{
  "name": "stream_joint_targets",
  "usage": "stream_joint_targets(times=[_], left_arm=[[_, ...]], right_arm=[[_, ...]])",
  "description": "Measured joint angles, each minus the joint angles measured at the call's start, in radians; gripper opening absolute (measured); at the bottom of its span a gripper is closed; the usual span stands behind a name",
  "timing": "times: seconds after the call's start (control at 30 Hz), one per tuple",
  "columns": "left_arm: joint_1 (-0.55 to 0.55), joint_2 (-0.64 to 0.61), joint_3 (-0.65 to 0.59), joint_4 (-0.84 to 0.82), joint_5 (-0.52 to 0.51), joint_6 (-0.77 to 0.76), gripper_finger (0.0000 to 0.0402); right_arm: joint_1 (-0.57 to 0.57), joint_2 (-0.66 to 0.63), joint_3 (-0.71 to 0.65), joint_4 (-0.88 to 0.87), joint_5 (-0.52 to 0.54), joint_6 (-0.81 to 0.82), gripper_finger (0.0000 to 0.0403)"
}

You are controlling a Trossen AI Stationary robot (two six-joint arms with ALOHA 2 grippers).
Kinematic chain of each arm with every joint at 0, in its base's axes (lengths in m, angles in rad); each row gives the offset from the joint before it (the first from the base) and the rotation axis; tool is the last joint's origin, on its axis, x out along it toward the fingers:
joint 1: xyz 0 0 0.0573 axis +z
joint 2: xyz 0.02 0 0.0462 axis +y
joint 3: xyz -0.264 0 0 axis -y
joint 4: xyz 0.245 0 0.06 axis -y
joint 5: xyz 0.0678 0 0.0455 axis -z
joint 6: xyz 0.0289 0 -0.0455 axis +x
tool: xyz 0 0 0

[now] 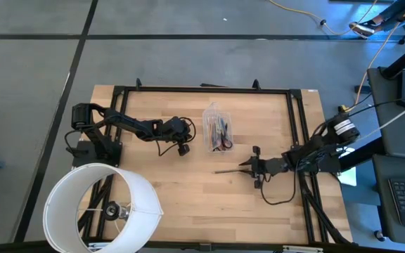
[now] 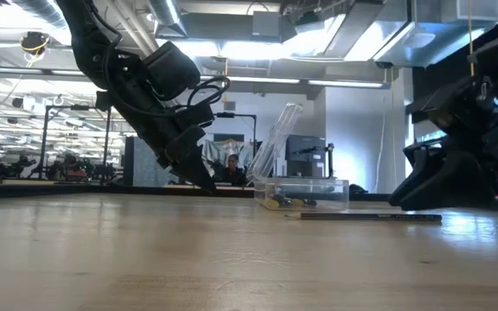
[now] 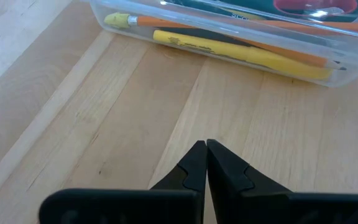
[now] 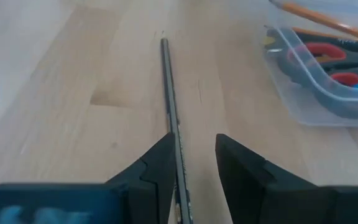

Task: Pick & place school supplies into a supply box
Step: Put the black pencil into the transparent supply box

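Note:
I should grip the last loose dark pencil by its unsharpened end (image 1: pixel 247 171) with my right gripper next, to pack it into the supply box (image 1: pixel 217 132).
The clear supply box (image 1: pixel 217 132) stands mid-table with its lid (image 2: pixel 275 142) tilted up. It holds an orange pencil (image 3: pixel 229 28), a yellow pen (image 3: pixel 241 53) and red-handled scissors (image 4: pixel 328 59). A thin dark pencil (image 1: pixel 227 171) lies flat on the wood on the box's near side. My right gripper (image 4: pixel 194 140) is open and low over the pencil's right end, with the pencil (image 4: pixel 168 87) running lengthwise between its fingers. My left gripper (image 3: pixel 205 146) is shut and empty, left of the box, its tips (image 2: pixel 210 184) low over the table. My right gripper has the dark pencil (image 4: pixel 178 146) lying along the inner side of one finger (image 4: pixel 160 155), with a clear gap to the other finger. Whether that finger touches the pencil I cannot tell. The pencil rests flat on the table.
A large white round cylinder (image 1: pixel 100 207) stands over the near left corner. A black frame (image 1: pixel 202 89) runs round the table top. Cables trail from both arms. Bare wood lies between the box and the near edge.

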Motion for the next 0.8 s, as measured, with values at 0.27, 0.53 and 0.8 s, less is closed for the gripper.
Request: stream_joint_targets(times=[0.27, 0.53, 0.8], left_arm=[[0.0, 0.0, 0.0, 0.0, 0.0, 0.001, 0.0004], [0.0, 0.0, 0.0, 0.0, 0.0, 0.001, 0.0008], [0.0, 0.0, 0.0, 0.0, 0.0, 0.001, 0.0008]], right_arm=[[-0.031, 0.117, 0.001, 0.11, -0.072, 0.005, 0.0119], [-0.036, 0.145, 0.002, 0.129, -0.072, 0.006, 0.0119], [-0.036, 0.148, 0.001, 0.16, -0.074, 0.001, 0.0119]])
